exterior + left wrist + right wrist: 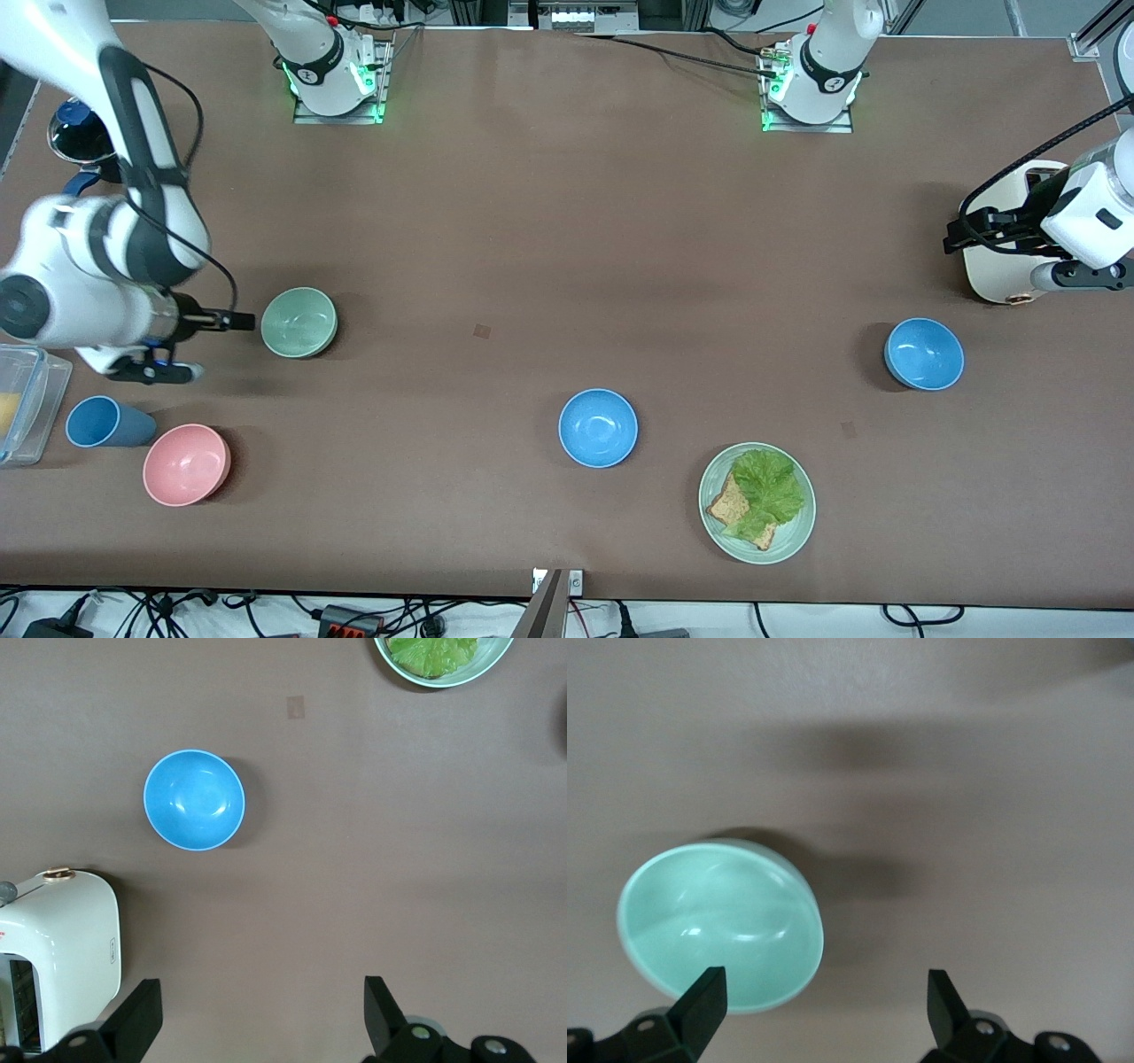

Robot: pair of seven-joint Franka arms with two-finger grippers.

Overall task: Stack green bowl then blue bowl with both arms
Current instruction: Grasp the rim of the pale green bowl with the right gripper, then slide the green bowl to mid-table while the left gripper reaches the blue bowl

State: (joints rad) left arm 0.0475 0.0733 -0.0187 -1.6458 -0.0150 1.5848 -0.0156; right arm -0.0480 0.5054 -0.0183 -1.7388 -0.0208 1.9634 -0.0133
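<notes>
The green bowl needs to be stacked with the blue bowl, so my right gripper should grab the green bowl by its rim next.
The green bowl stands upright on the brown table toward the right arm's end. My right gripper hovers low beside it, open and empty. In the right wrist view the bowl lies just off one fingertip, and my right gripper is over bare table. One blue bowl stands toward the left arm's end, and a second blue bowl stands mid-table, nearer the front camera. My left gripper is open and empty, high over the white toaster. The left wrist view shows this gripper apart from the first blue bowl.
A pink bowl, a blue cup and a clear container sit near the right arm's end. A green plate with lettuce and bread lies near the front edge. The toaster also shows in the left wrist view.
</notes>
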